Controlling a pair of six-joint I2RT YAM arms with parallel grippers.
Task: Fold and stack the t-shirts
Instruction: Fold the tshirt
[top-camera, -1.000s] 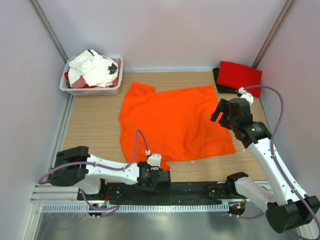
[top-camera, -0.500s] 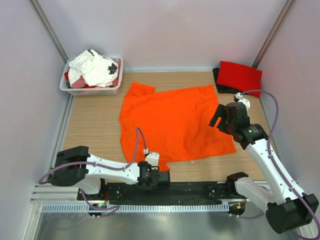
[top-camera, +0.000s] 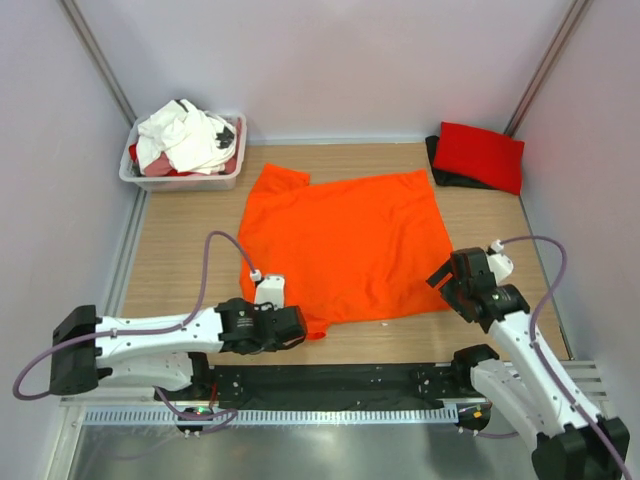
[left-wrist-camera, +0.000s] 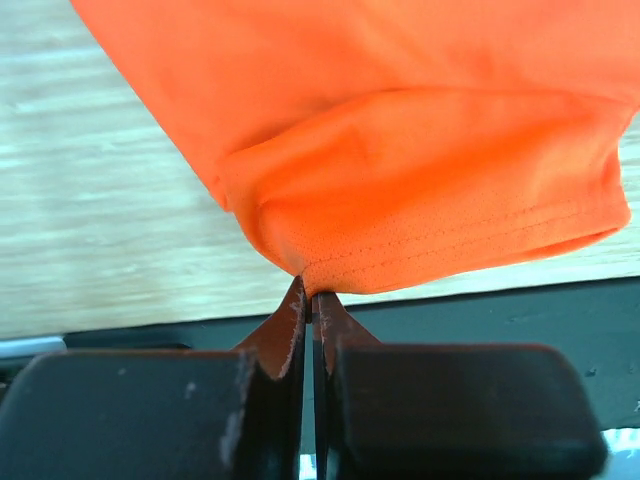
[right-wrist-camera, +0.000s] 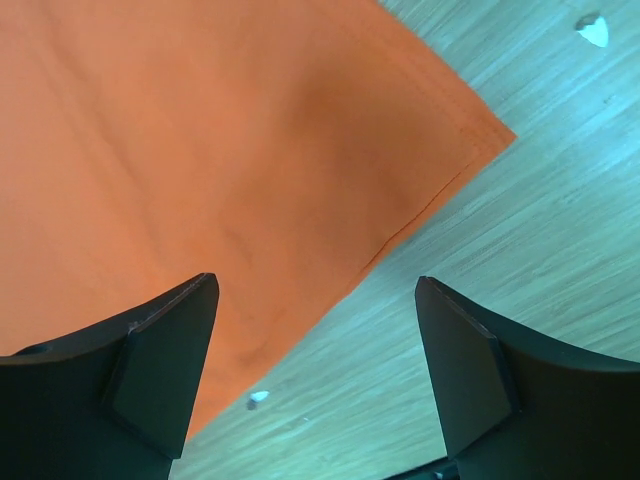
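My right gripper grabs the orange t-shirt by its near hem corner (top-camera: 446, 305) next, opposite the held sleeve (top-camera: 316, 326), to fold the t-shirt's near edge over.
A bright orange t-shirt (top-camera: 345, 245) lies spread flat on the wooden table. My left gripper (top-camera: 300, 326) is shut on its near-left sleeve, and the left wrist view shows the sleeve hem (left-wrist-camera: 440, 215) pinched at the tips of that gripper (left-wrist-camera: 311, 296). My right gripper (top-camera: 440, 280) hovers open over the shirt's near-right corner (right-wrist-camera: 480, 135); in the right wrist view this gripper (right-wrist-camera: 315, 300) straddles the shirt edge and holds nothing. A folded red t-shirt (top-camera: 480, 155) rests on a black one (top-camera: 445, 172) at the back right.
A white plastic tub (top-camera: 181, 182) at the back left holds a heap of white shirts (top-camera: 185, 135) with some red cloth. Small white scraps (right-wrist-camera: 258, 397) lie on the wood near the shirt edge. Grey walls close in three sides. The black base rail (top-camera: 350, 378) runs along the near edge.
The left gripper has shut on the orange sleeve and pulled it left as its arm swung out. The right gripper has dropped from beside the shirt's right edge towards its near-right corner.
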